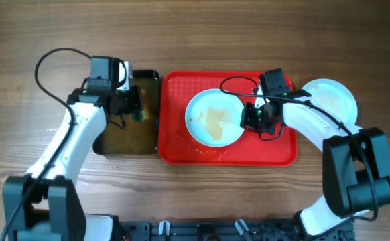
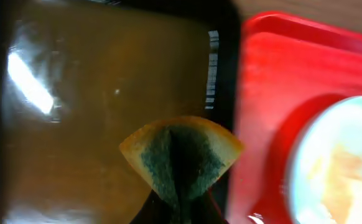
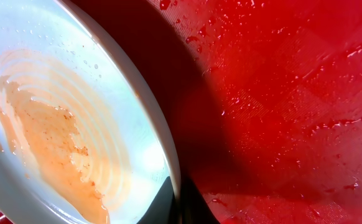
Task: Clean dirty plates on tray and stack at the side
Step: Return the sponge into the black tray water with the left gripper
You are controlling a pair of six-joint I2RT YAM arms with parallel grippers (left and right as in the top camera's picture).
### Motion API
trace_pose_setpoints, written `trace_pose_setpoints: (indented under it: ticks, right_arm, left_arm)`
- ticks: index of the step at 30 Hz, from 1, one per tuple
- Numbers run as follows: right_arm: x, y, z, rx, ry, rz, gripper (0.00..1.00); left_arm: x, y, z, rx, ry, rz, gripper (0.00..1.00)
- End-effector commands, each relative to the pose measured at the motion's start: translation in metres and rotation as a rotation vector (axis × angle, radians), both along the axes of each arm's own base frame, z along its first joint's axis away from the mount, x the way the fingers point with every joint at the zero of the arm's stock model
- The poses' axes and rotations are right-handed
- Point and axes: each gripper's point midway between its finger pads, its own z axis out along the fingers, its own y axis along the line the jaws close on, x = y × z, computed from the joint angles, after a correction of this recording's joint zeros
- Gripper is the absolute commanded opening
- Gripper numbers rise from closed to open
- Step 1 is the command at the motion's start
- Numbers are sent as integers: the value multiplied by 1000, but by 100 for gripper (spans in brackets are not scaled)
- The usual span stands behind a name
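Observation:
The sponge in the left gripper's fingers hangs above the black tray's brownish water, so the left gripper needs to lower the sponge into the water and open next.
A pale blue-white plate smeared with orange sauce lies on the red tray. My right gripper is shut on its right rim; the right wrist view shows the rim between the fingers, the plate tilted above the wet tray. Another plate lies on the table right of the tray. My left gripper is shut on a yellow-and-green sponge over the black tray of brownish water. The left wrist view shows the plate's edge.
The black tray sits directly left of the red tray, their rims nearly touching. Water drops and a wet patch lie on the red tray's floor. Bare wooden table lies behind and in front.

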Motion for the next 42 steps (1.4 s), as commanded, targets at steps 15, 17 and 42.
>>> trace_pose_setpoints:
  ticks: [15, 17, 42]
  right_arm:
    - [-6, -2, -10, -17, 25, 19, 5]
    - [-7, -2, -10, -18, 26, 19, 5]
    - [-8, -2, -10, -19, 31, 18, 5]
  left_arm:
    - [-4, 12, -84, 70, 151, -39, 67]
    - [-9, 12, -95, 72, 187, -40, 63]
    - [-34, 11, -66, 56, 284, -48, 4]
